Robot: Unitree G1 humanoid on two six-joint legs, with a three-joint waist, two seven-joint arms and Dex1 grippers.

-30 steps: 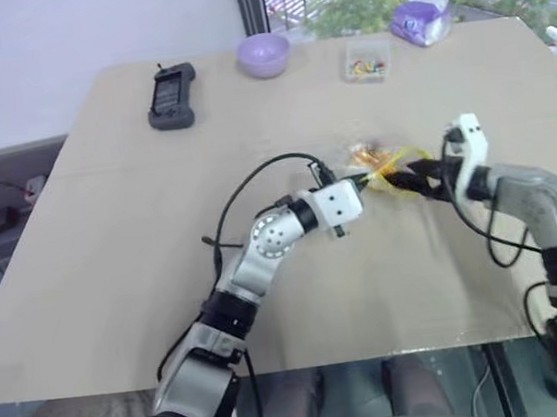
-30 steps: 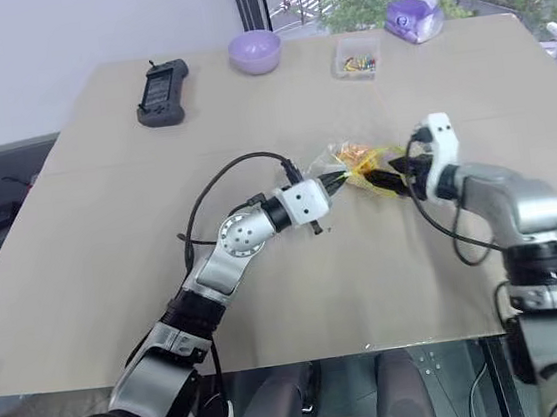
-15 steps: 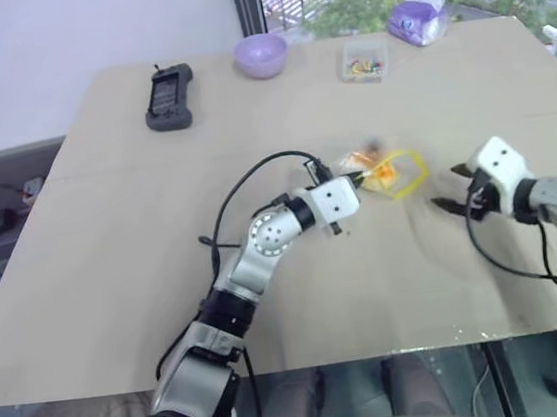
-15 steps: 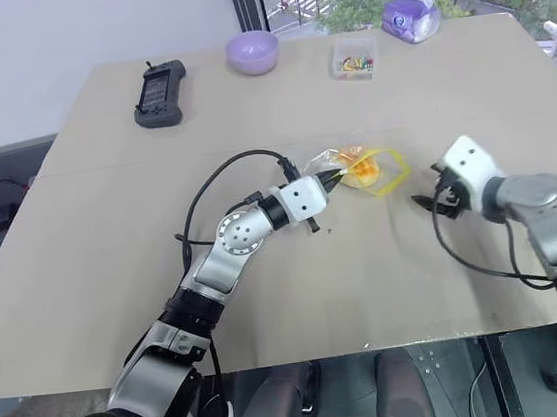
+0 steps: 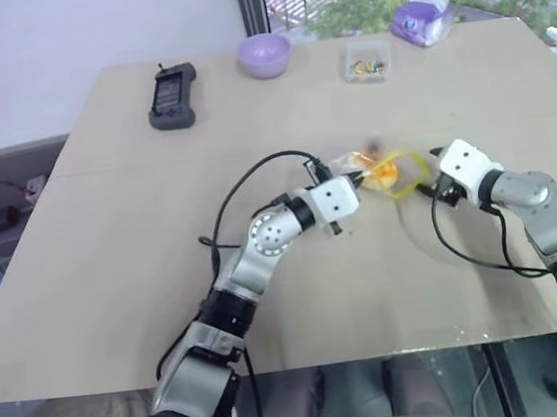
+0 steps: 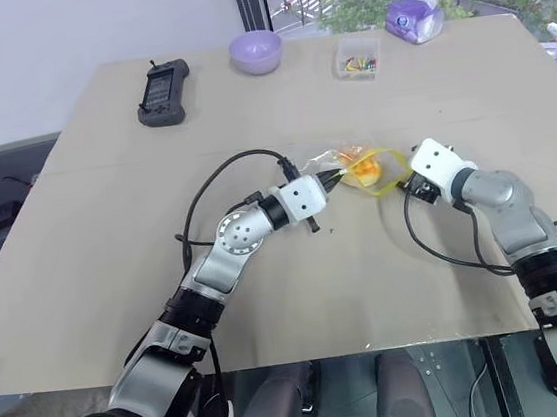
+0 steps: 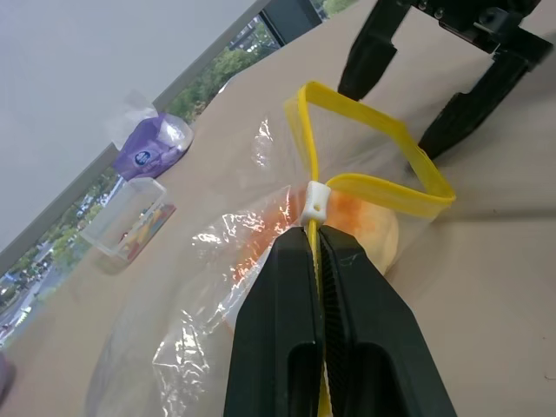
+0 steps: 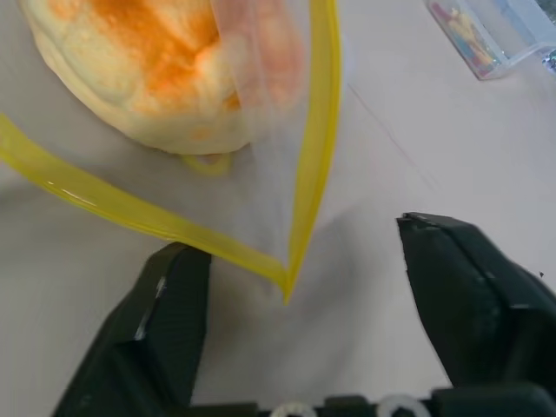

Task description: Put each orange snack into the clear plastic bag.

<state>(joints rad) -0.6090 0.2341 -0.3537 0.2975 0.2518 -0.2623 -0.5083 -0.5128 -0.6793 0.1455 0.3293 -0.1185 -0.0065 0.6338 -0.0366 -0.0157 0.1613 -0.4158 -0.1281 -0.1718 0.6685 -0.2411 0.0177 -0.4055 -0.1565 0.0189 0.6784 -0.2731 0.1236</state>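
Observation:
My right gripper is going to grab the bag next by its yellow strip's corner (image 8: 284, 280), because only that corner sticks out while the bag's clear film (image 8: 271, 178) hangs slack.
The clear plastic bag (image 7: 204, 287) lies at the table's middle, its yellow-strip mouth (image 5: 412, 165) gaping towards the right. An orange snack (image 8: 148, 61) sits inside it, a round orange-yellow bun (image 5: 385, 170). My left gripper (image 7: 314, 248) is shut on the yellow strip beside its white slider. My right gripper (image 8: 317, 304) is open just outside the mouth, and the strip's corner (image 8: 287, 282) lies between its fingers (image 8: 473, 287) without touching them. From above, the right gripper (image 5: 425, 189) is at the bag's right edge.
At the table's far side stand a black handheld device (image 5: 172, 96), a purple bowl (image 5: 264, 54), a small clear box of colourful bits (image 5: 367, 60) and a purple tissue pack (image 5: 421, 19). A black cable (image 5: 246, 187) loops off my left arm.
My right gripper left the bag's mouth, swung off to the right, then rolled and came back to the mouth's corner. The left gripper kept its hold and stayed put.

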